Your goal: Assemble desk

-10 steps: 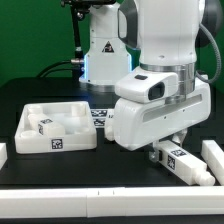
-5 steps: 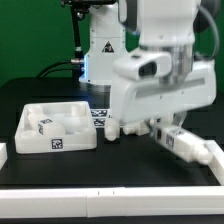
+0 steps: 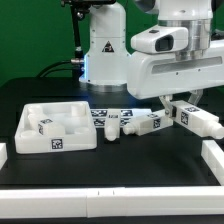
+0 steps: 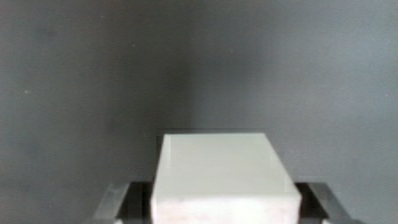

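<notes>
The white leg [image 3: 203, 122] is hanging tilted above the black table. My gripper should keep holding it and lower it about 6 cm first, then let go of it.
The desk panel [image 3: 56, 131], a white rimmed tray shape with tags on its side, lies on the black table at the exterior view's left. Two loose white legs [image 3: 114, 123] [image 3: 147, 121] lie near the middle. My gripper [image 3: 186, 110] hangs above the table at the exterior view's right, shut on a third white leg [image 3: 201, 118] that sticks out toward the right and is off the table. In the wrist view this leg [image 4: 219, 170] fills the gap between my dark fingers [image 4: 127, 203], with bare black table beyond it.
The marker board [image 3: 103, 112] lies behind the loose legs. White border rails run along the table's front [image 3: 100, 205], right [image 3: 214, 153] and left [image 3: 3, 156]. A white robot base [image 3: 105, 55] stands at the back.
The gripper closed on the leg at the right and lifted it off the table. The arm rose and shifted toward the exterior view's right, uncovering the two loose legs.
</notes>
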Motion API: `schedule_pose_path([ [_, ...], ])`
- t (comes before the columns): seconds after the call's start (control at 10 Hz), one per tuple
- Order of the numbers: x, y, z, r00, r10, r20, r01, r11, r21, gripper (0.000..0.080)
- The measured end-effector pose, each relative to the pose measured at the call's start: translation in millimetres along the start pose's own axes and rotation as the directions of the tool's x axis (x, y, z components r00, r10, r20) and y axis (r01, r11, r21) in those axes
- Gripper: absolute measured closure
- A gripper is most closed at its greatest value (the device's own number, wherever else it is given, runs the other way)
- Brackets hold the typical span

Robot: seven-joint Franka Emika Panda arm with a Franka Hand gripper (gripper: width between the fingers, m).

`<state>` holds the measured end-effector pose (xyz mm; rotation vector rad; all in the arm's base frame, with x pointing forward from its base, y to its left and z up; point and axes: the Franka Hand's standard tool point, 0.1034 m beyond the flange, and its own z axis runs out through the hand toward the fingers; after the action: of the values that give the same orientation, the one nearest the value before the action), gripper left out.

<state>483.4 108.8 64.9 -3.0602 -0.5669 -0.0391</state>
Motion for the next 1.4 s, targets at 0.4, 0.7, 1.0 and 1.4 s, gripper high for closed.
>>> schedule_pose_path([
  [0.4,-42.7,-70.2,-3.2,0.969,0.245,0.030,-0.245,0.969,-0.008,0.0511],
  [0.7,-42.4,-68.1,-2.2,0.969,0.246,0.016,-0.246,0.969,-0.004,0.0511],
  [1.0,-82.6,-85.6,19.0,0.937,0.349,0.035,-0.349,0.937,0.013,0.0511],
  [1.4,-116.1,-114.5,54.9,0.938,0.339,0.069,-0.340,0.940,0.016,0.0511],
])
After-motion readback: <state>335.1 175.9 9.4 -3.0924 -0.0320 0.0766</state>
